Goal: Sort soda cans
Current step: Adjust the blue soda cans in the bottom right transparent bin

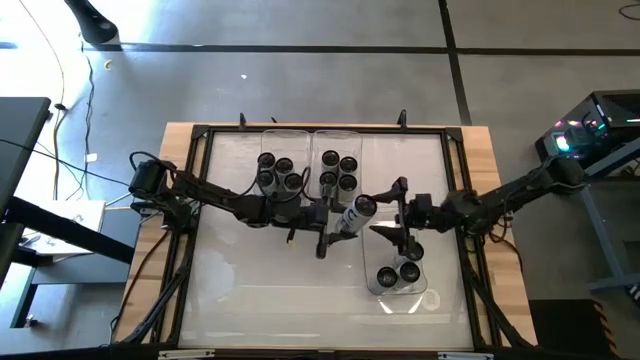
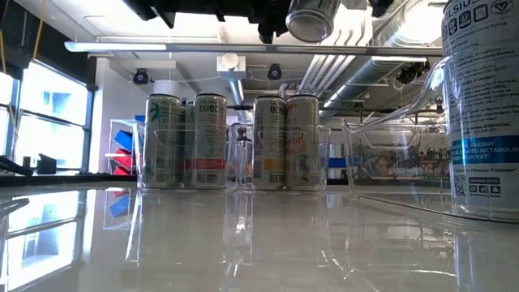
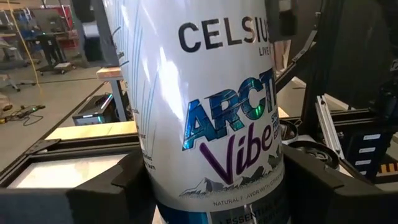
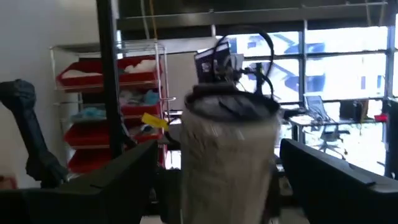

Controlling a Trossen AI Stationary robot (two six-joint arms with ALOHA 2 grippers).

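The soda can needs to be taken over from my left gripper for sorting, so my right gripper needs to grab it by its dark-topped end point(image 1: 364, 208) point(image 4: 229, 127) next.
A white soda can point(image 1: 356, 212) with blue and purple lettering point(image 3: 211, 93) hangs high over the table's middle, with my left gripper point(image 1: 338, 228) shut on it. The low view catches this can's round end point(image 2: 312, 20) at the top of the picture. My right gripper point(image 1: 397, 215) is to the right of the can, open and pointing at it. In the right wrist view its fingers stand apart on either side of the blurred can point(image 4: 227, 155) without touching it. Several more soda cans point(image 1: 280, 172) point(image 1: 338, 170) stand upright in two clear bins at the far side. My left gripper pinches the can's lower body point(image 3: 163, 186) between its two fingers, one on each side. The fingers point(image 3: 112, 193) come in about level from the table's left and lie across the can. The can is lifted clear of the table, tilted, with its dark top point(image 1: 366, 205) toward the far right.
Two clear bins point(image 1: 283, 135) point(image 1: 345, 135) stand side by side at the far middle. A third clear bin point(image 1: 425, 300) at the near right holds a few cans point(image 1: 398, 272); one of them point(image 2: 478, 105) stands close to the low camera. A dark frame point(image 1: 200, 200) borders the table.
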